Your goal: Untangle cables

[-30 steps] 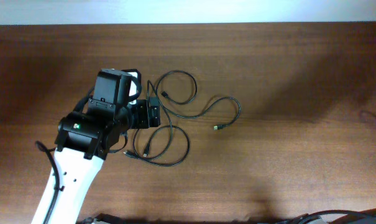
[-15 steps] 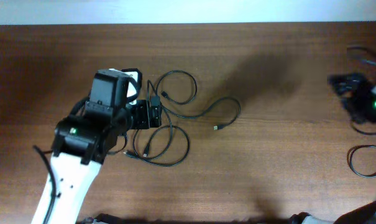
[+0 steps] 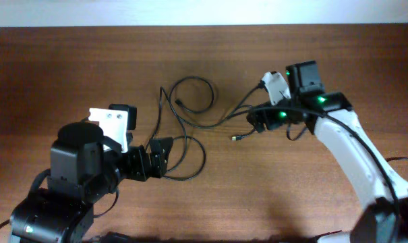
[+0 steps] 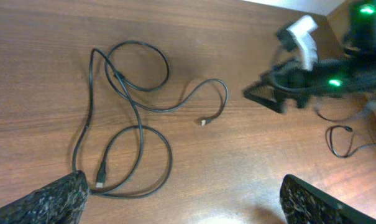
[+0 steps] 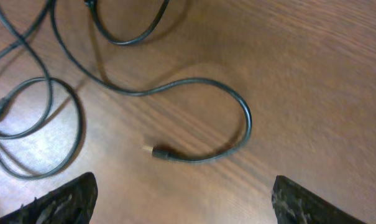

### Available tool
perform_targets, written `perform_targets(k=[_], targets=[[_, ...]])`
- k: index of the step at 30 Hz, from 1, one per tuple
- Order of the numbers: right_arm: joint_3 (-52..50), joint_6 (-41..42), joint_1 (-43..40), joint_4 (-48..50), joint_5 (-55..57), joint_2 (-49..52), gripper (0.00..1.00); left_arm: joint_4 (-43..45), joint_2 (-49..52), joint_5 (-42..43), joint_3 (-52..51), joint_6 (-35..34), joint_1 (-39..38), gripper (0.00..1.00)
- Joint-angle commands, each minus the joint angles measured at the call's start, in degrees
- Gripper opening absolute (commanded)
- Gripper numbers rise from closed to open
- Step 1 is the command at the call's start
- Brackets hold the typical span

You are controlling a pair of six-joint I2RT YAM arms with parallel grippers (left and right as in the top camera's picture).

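My right gripper should untangle the black cable alone, so it should grab that cable on its looped side, away from the gold-tipped plug (image 3: 242, 136) (image 5: 173, 156), and lift it off the other cable.
The cables (image 3: 183, 128) are thin black cords lying in overlapping loops on the brown table, with a gold-tipped plug (image 3: 235, 138) at the right end. My left gripper (image 3: 156, 157) is open and empty, just left of the lower loop. My right gripper (image 3: 258, 121) is open and empty, above and just right of the gold-tipped plug. The left wrist view shows the whole bundle (image 4: 132, 112), a black plug end (image 4: 100, 179) and my open left jaws (image 4: 181, 208). The right wrist view shows the gold tip (image 5: 147, 148) between and ahead of my open right jaws (image 5: 181, 205).
The table's back edge meets a white wall (image 3: 204, 12). A separate thin black wire loop (image 4: 340, 140) lies by the right arm's base. The right arm (image 4: 312, 68) shows in the left wrist view.
My left arm has risen and shifted slightly toward the front, still at the left edge of the cable bundle. My right arm has swung in from the right edge to above the gold-tipped end.
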Motion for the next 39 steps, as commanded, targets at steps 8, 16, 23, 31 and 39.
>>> perform_targets(k=[8,16,23,31,39], targets=[[0.1,-12.1,9.6,14.3,0.4,16.4,0.95,1.7,-0.2,2.1,0.3,0.0,-0.2,1.00],[0.1,-21.2,9.7,18.0,-6.8,16.7,0.95,1.7,-0.2,2.1,0.3,0.0,-0.2,1.00],[0.1,-28.7,14.0,26.4,-8.0,17.1,1.00,1.7,-0.2,2.1,0.3,0.0,-0.2,1.00],[0.1,-28.4,15.4,35.8,-8.0,20.3,1.00,1.5,-0.2,1.9,0.3,0.0,-0.2,1.00],[0.1,-25.0,18.5,41.1,-9.0,27.2,0.99,1.7,-0.2,1.9,0.3,0.0,-0.2,1.00]])
